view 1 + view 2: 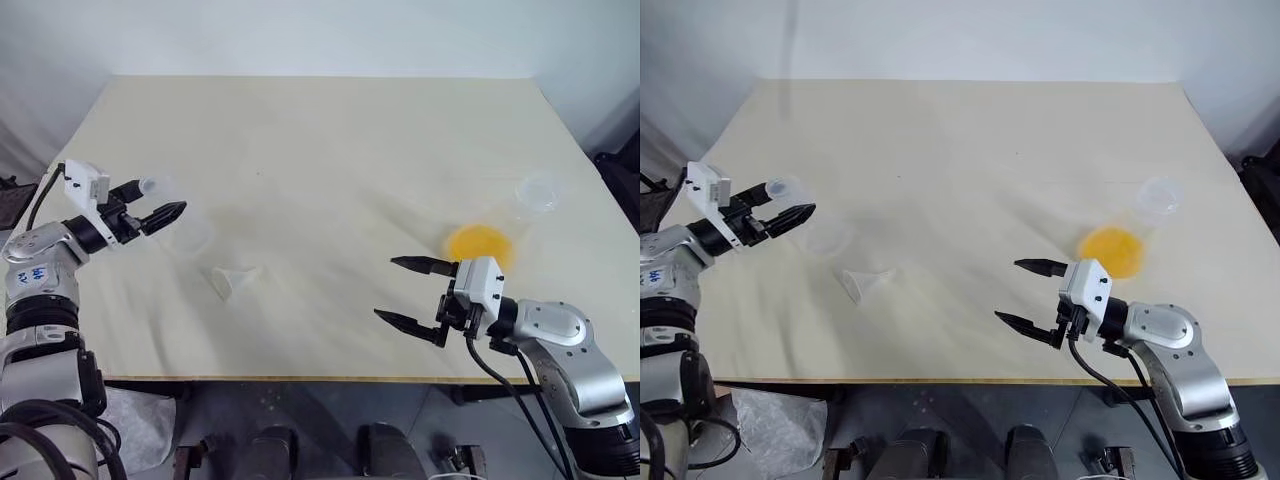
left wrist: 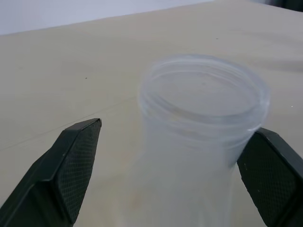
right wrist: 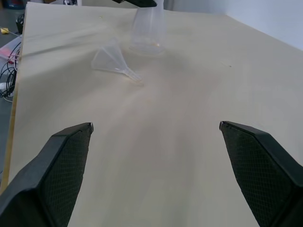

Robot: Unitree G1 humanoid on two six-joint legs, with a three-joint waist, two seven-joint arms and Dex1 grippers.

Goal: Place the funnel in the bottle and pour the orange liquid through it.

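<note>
The fingertips are beside the bottle's neck below its rim (image 2: 204,90) in the left wrist view, so it is now time for my left gripper to close on the neck.
The bottle (image 1: 188,232), a milky plastic flask, stands at the table's left side. My left gripper (image 1: 158,198) is open, its fingers on either side of the bottle's neck (image 2: 199,132), just below the rim. The funnel (image 1: 236,280) lies on its side on the table, a little right of the bottle and nearer the front edge; it shows again as the funnel (image 3: 111,59) in the right wrist view. The orange liquid (image 1: 480,243) fills the base of a clearer flask (image 1: 538,194) at the right. My right gripper (image 1: 411,293) hovers open and empty, in front of and left of that flask.
The cream table (image 1: 320,150) is bare across its middle and back. Its front edge runs just below my right gripper. A dark object (image 1: 622,175) stands off the table's right edge.
</note>
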